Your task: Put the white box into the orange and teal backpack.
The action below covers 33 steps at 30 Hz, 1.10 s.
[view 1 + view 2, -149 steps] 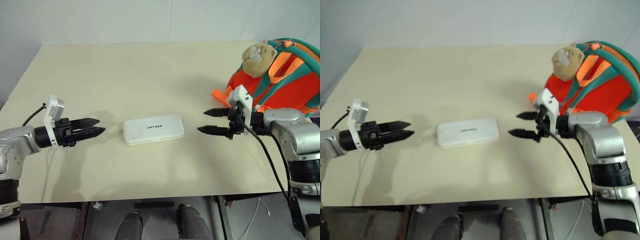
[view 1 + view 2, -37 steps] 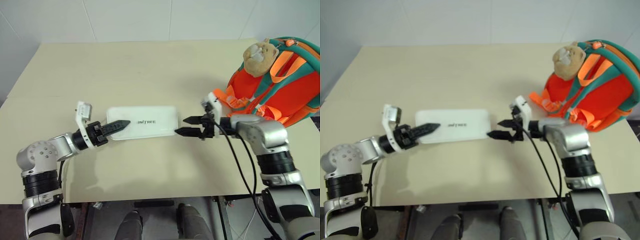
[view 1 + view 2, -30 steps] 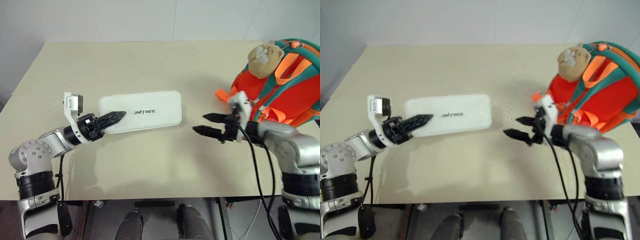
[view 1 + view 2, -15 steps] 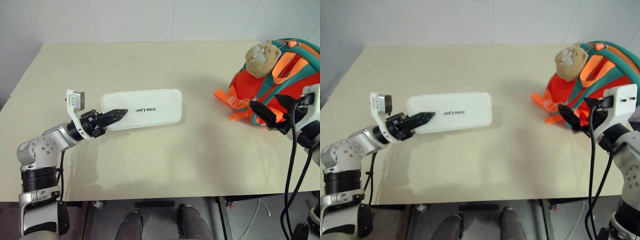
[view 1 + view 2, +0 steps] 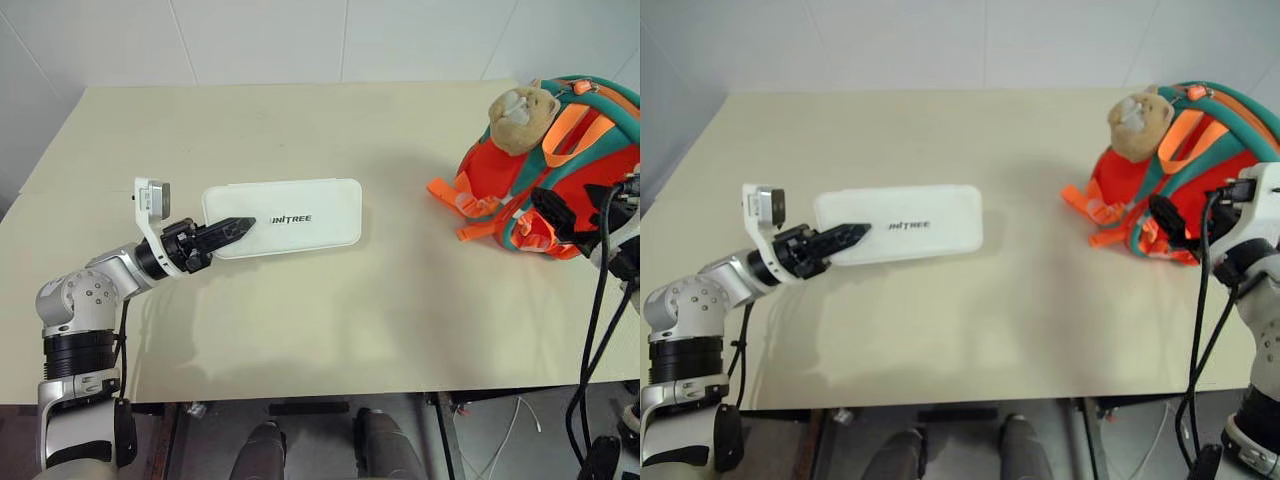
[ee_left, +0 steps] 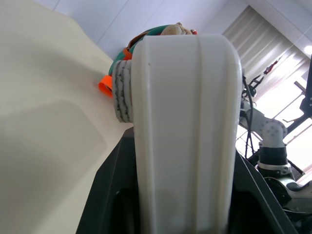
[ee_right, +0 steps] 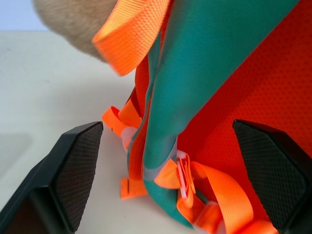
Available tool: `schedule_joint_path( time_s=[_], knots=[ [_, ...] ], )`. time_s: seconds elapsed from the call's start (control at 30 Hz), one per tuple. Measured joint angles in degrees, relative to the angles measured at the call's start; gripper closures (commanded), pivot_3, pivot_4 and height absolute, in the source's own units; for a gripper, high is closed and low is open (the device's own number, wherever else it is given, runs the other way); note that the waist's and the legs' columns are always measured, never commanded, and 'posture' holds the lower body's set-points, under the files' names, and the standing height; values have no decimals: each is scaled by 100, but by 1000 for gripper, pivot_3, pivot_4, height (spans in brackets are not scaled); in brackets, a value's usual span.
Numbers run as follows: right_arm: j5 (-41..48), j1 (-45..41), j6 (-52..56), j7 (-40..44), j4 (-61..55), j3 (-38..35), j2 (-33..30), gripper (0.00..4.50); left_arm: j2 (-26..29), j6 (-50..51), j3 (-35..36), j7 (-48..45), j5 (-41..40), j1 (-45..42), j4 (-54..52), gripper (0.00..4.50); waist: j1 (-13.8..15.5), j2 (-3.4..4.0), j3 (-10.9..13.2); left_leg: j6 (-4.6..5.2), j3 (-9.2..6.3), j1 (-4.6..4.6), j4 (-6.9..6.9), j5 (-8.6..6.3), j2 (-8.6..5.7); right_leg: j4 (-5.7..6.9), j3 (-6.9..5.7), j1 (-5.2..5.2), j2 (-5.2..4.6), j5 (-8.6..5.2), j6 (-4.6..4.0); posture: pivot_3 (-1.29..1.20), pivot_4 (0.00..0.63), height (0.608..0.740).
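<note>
My right gripper grabs the orange and teal backpack by its teal side band (image 5: pixel 527 176) next, to pack the white box (image 5: pixel 290 216) inside.
The white box (image 5: pixel 290 216), lettered UNITREE, is held up over the table's left half, roughly level. My left gripper (image 5: pixel 238 226) is shut on its left end, one black finger on top of the lid. In the left wrist view the white box (image 6: pixel 185 122) runs straight away from the fingers. At the table's right end stands the orange and teal backpack (image 5: pixel 575 165), a tan plush charm (image 5: pixel 518 108) at its top. My right gripper (image 7: pixel 168 126) is open just in front of the backpack, its fingers (image 7: pixel 73 170) on either side of a teal and orange strap without gripping it.
The beige table (image 5: pixel 330 330) reaches to a white wall at the back. Loose orange strap ends (image 5: pixel 455 195) lie on the table beside the backpack. Black cables (image 5: pixel 595 340) hang from my right arm at the table's right edge.
My right gripper has swung from the table's middle over to the backpack, still open. The left gripper, open beside the box five seconds ago, now holds it raised and has stayed almost still lately.
</note>
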Motion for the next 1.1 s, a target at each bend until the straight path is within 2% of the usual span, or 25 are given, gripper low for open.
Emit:
schedule_joint_path(
  time_s=[0.37, 0.57, 0.67, 1.0, 1.07, 1.1],
  knots=[
    [-164, -1077, -760, -44, 1560, 507, 114, 0, -14, 2, 148, 131, -43, 111, -71, 3191, 4, 1, 0, 0, 0, -1, -5, 0, 0, -3, 0, -1, 0, 0, -1, 0, 150, 740],
    [-215, -1393, -1073, -52, 1874, 694, 267, 0, -26, 7, 209, 225, -140, 168, -132, 3191, -14, 1, 0, 0, -1, 0, -4, 1, 0, 1, 0, -1, 0, 0, -1, 0, 150, 740],
    [-219, -1463, -1311, -146, 1944, 752, 518, 566, -26, 7, 229, 258, -150, 181, -170, 3191, -19, 1, 0, -1, -1, 0, -4, 1, 0, 4, 0, -1, 0, 0, -1, 0, 150, 740],
    [-203, -1398, -1479, -49, 1938, 921, 591, 4012, -48, 6, 233, 331, -163, 194, -244, 3191, -20, 1, 1, -1, -1, 0, -4, 1, 0, 4, 0, -2, 0, 0, -1, 0, 150, 740],
    [-197, -1398, -1479, 13, 1941, 928, 574, 4393, -48, 6, 234, 331, -162, 194, -244, 3191, -20, 2, 1, -1, -1, 1, -4, 1, 0, 5, 0, -2, 0, 0, -1, 0, 150, 740],
    [-199, -1400, -1480, 24, 1947, 928, 569, 4402, -47, 6, 234, 331, -162, 194, -243, 3191, -21, 2, 1, -1, -1, 1, -4, 1, 0, 5, 0, -2, 0, 0, -1, 0, 150, 740]
  ],
)
